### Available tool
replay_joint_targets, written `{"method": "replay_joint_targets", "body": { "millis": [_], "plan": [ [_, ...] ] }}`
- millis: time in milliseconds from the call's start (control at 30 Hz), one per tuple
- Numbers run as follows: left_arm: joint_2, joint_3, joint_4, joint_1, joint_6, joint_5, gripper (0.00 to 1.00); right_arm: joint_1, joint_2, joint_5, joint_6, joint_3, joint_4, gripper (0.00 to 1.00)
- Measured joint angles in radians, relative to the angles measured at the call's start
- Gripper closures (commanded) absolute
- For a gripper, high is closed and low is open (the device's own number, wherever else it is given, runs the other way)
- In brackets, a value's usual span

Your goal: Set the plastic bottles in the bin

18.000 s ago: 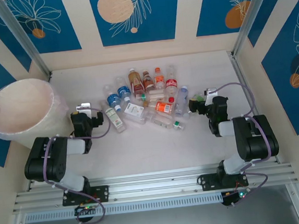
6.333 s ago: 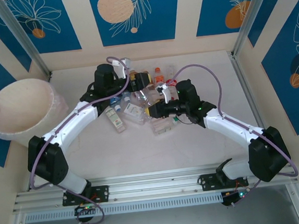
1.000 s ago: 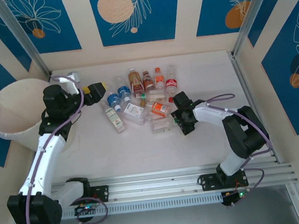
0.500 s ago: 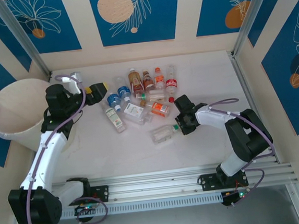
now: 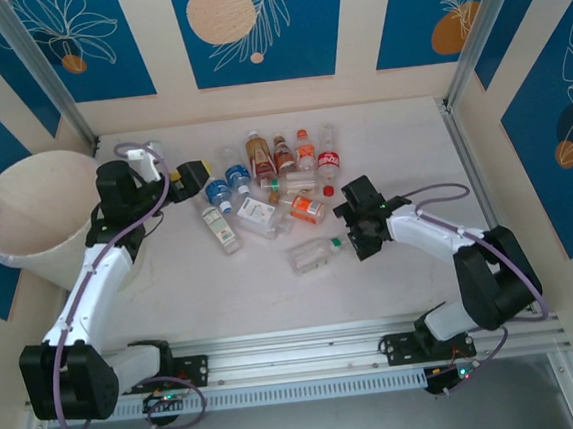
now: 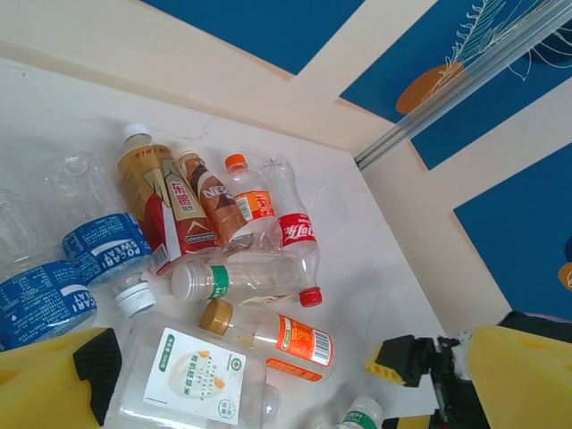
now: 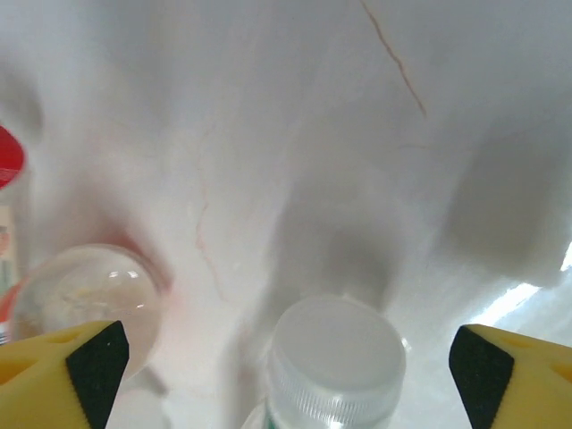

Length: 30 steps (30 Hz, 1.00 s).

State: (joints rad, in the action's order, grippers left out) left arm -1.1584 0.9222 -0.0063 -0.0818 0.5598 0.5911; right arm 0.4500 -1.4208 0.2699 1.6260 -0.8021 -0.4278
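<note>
The white cap (image 5: pixel 343 241) (image 7: pixel 335 362) lies below my right gripper's open fingers, the cap's shadow showing, so it is too early to close, and the gripper moves lower first.
Several plastic bottles (image 5: pixel 264 186) lie in a heap at the table's middle, with red, orange, blue and green labels (image 6: pixel 232 223). One clear bottle (image 5: pixel 315 257) with a white cap and a green band lies apart in front of the heap. My right gripper (image 5: pixel 347 231) stands open at its cap end. In the right wrist view the white cap (image 7: pixel 335 362) sits between the yellow fingers (image 7: pixel 89 366), untouched. My left gripper (image 5: pixel 190 170) hangs open and empty between the cream bin (image 5: pixel 35 211) and the heap. Its yellow fingers (image 6: pixel 54 389) frame the bottles from above.
Walls with blue panels close the table at the back and sides, with metal posts (image 5: pixel 471 28) in the corners. The bin stands at the far left edge. Bare tabletop (image 5: pixel 274 296) lies between the heap and the arm bases.
The right gripper dragged the green-banded bottle out of the heap toward the front, then opened and let it go. The left gripper swung a little right, away from the bin.
</note>
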Motion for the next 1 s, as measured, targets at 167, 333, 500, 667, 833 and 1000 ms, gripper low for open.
{"method": "replay_joint_targets", "body": {
  "millis": [167, 333, 500, 667, 833, 1000],
  "plan": [
    [-0.018, -0.007, 0.003, -0.001, 0.000, 0.000, 0.00, -0.006, -0.038, -0.047, 0.049, 0.020, 0.039, 0.07],
    [-0.018, -0.011, 0.000, -0.002, -0.003, -0.002, 0.00, -0.004, -0.153, -0.092, 0.075, -0.026, 0.068, 0.17],
    [-0.018, -0.015, -0.002, -0.002, -0.009, -0.012, 0.00, -0.002, -0.163, -0.099, 0.104, -0.028, 0.052, 0.42],
    [-0.018, -0.016, -0.002, -0.016, -0.008, -0.025, 0.00, 0.003, -0.163, -0.102, 0.114, -0.011, 0.085, 0.63],
    [-0.047, -0.008, -0.025, -0.125, -0.042, -0.051, 0.00, 0.008, -0.144, -0.085, 0.085, -0.002, 0.125, 0.80],
    [-0.135, 0.029, -0.060, -0.261, -0.106, -0.071, 0.00, 0.032, -0.035, -0.011, 0.015, -0.002, 0.152, 0.93]
  ]
}}
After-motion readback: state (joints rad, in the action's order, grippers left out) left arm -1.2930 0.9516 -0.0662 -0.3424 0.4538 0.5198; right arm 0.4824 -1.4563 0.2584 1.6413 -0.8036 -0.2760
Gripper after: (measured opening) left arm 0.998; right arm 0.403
